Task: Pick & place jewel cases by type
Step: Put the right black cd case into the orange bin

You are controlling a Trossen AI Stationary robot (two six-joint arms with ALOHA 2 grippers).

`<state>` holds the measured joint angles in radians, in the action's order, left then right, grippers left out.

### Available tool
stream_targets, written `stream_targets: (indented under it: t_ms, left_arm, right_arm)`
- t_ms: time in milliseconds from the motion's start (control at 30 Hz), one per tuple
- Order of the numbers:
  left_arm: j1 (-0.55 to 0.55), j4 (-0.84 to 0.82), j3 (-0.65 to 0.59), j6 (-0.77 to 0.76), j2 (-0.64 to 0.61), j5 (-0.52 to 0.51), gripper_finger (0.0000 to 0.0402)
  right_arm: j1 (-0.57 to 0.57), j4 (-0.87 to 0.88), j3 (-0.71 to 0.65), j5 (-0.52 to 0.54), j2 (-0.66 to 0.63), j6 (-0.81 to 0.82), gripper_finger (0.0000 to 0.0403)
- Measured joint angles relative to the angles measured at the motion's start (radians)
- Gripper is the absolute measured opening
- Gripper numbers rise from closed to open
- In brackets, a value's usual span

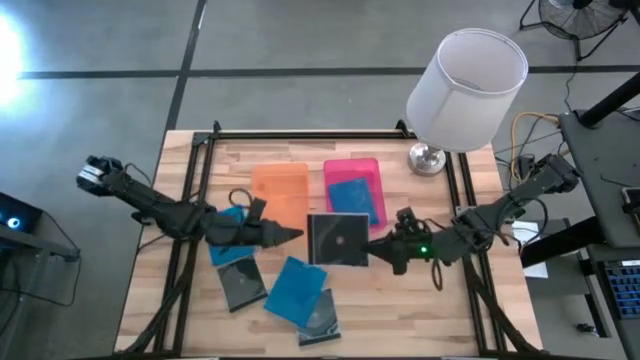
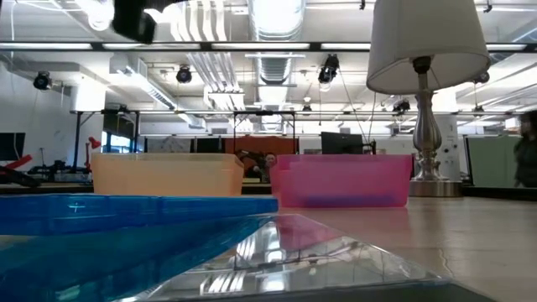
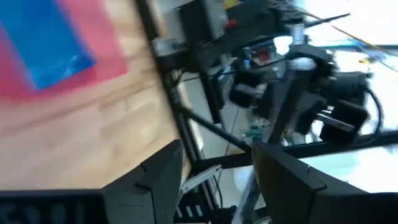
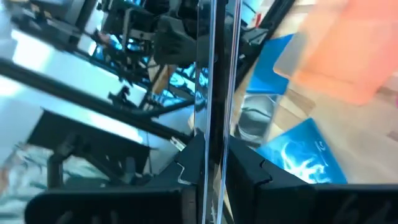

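Observation:
My left gripper is to place the dark jewel case in the orange tray (image 1: 280, 190), so next it should take hold of the case by its free edge (image 1: 312, 239).
A dark jewel case with a disc (image 1: 338, 240) sits level between both grippers, over the near corner of the pink tray (image 1: 372, 170). My right gripper (image 1: 378, 250) is shut on it from the right. My left gripper (image 1: 293, 237) is open just left of the case, with nothing between its fingers (image 3: 155, 180) in the left wrist view. One blue case (image 1: 352, 200) lies in the pink tray. The orange tray (image 1: 280, 190) is beside it. More cases lie flat on the table: blue (image 1: 228, 240), dark (image 1: 241, 285), and blue (image 1: 297, 290) on a clear one (image 1: 322, 322). My right gripper pinches the dark case by its right edge (image 1: 364, 248), one finger on each flat face. It comes level from the table's right. In the right wrist view the case shows edge-on (image 4: 213, 124) between the fingers (image 4: 249, 171). The case is held flat, apparently clear of the table.
A lamp with a white shade (image 1: 466, 75) stands at the far right corner on a metal base (image 1: 427, 158). A black frame (image 1: 300, 133) runs along the table's far edge and sides. In the low view, a blue case (image 2: 126, 210) and a clear case (image 2: 277, 260) lie close in front.

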<state>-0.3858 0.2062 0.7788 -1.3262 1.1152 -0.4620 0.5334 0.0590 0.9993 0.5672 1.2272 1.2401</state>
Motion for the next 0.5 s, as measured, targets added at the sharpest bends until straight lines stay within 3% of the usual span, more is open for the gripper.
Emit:
stream_targets:
  t_ms: [133,267,500]
  left_arm:
    - [0.024,0.167,0.002,0.275,-0.019,0.110,0.0179]
    - [0.064,0.149,-0.002,0.292,-0.038,0.188,0.0179]
    - [0.133,0.142,-0.013,0.303,-0.047,0.313,0.0179]
  right_arm:
    - [-0.036,-0.039,-0.001,0.000,0.011,0.035,0.0034]
    - [-0.052,-0.141,-0.001,0.004,0.012,-0.003,0.0034]
    - [-0.064,-0.137,-0.002,-0.004,0.016,0.012,0.0034]
